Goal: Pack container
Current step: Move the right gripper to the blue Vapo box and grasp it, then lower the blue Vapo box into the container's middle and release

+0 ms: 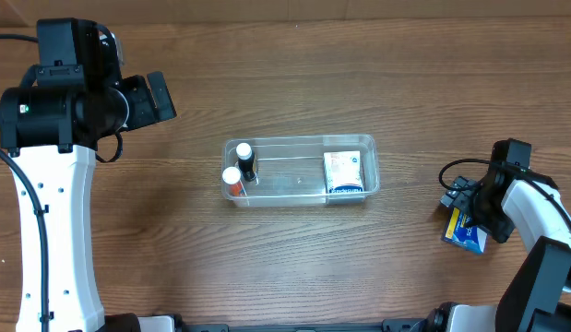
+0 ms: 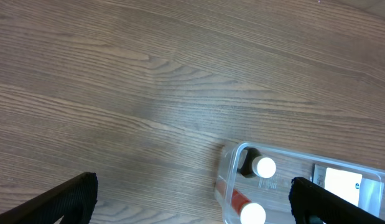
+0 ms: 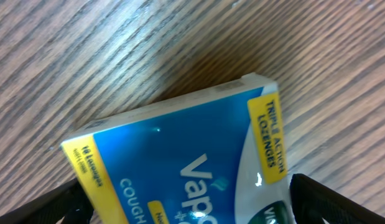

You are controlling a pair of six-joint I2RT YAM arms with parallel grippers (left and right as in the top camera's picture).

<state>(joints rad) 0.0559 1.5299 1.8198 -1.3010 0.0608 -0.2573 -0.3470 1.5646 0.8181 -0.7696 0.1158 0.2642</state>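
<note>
My fingers reach below the top of the box, so my right gripper is ready and needs to close on the lozenge box (image 1: 468,236) (image 3: 191,180) now.
The clear container (image 1: 294,139) stands at the table's middle and also shows at the lower right of the left wrist view (image 2: 231,163). It holds a dark bottle with a white cap (image 1: 245,155), an orange bottle with a white cap (image 1: 231,178) and a white box (image 1: 342,172). A blue and yellow lozenge box (image 1: 468,236) lies flat on the table at the right. My right gripper (image 1: 465,210) is open and low over it, one finger on each side of the box (image 3: 180,143). My left gripper (image 1: 160,97) is open and empty, up and left of the container.
The wood-grain table (image 1: 405,74) has nothing loose on it between the container and the lozenge box. The right arm's cable (image 1: 451,171) loops just above the lozenge box in the overhead view. The left arm's white column (image 1: 54,231) stands along the left edge.
</note>
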